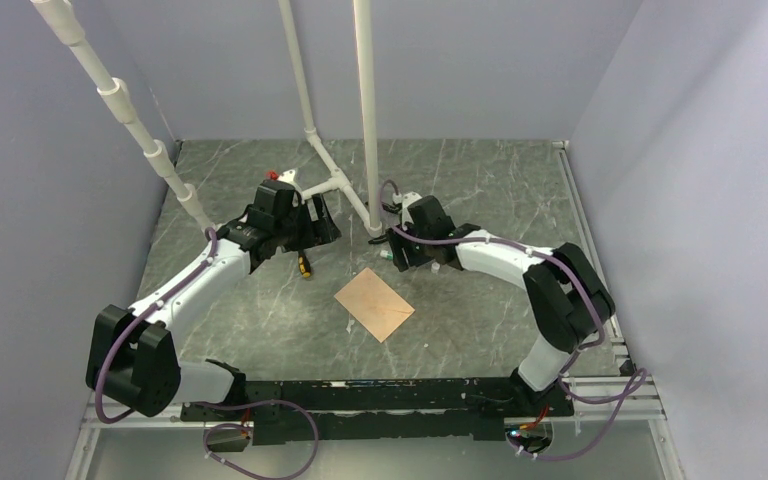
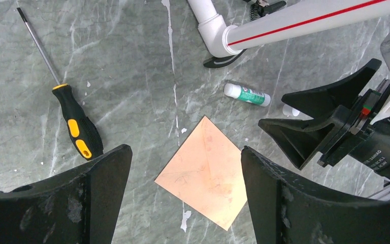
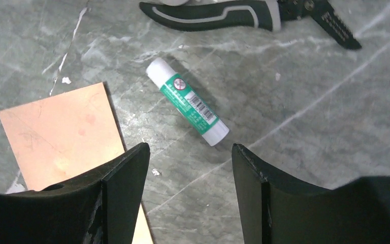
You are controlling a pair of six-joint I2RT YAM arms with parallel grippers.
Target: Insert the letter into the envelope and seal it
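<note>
The glue stick's green body should stay free to hand over to my left gripper for sealing, so my right gripper needs to grab the stick by its short white end [image 3: 216, 133] next.
One copper-coloured plate [image 1: 374, 303] lies flat on the grey marble table, turned like a diamond, between the two arms. It also shows in the left wrist view [image 2: 205, 173] and at the left of the right wrist view [image 3: 61, 132]. No separate letter sheet is in view. My left gripper [image 1: 308, 232] [image 2: 185, 150] hangs open and empty above the plate. My right gripper [image 1: 392, 248] [image 3: 190, 147] is open and empty, above bare table just right of the plate.
A white and green glue stick [image 1: 388, 257] [image 2: 247, 94] [image 3: 188, 101] lies beyond the plate. A black and yellow screwdriver [image 1: 304, 265] [image 2: 76, 127] lies to the left. A black hand tool [image 3: 249, 12] lies farther back. White pipes [image 1: 365, 120] [image 2: 304, 20] rise between the arms.
</note>
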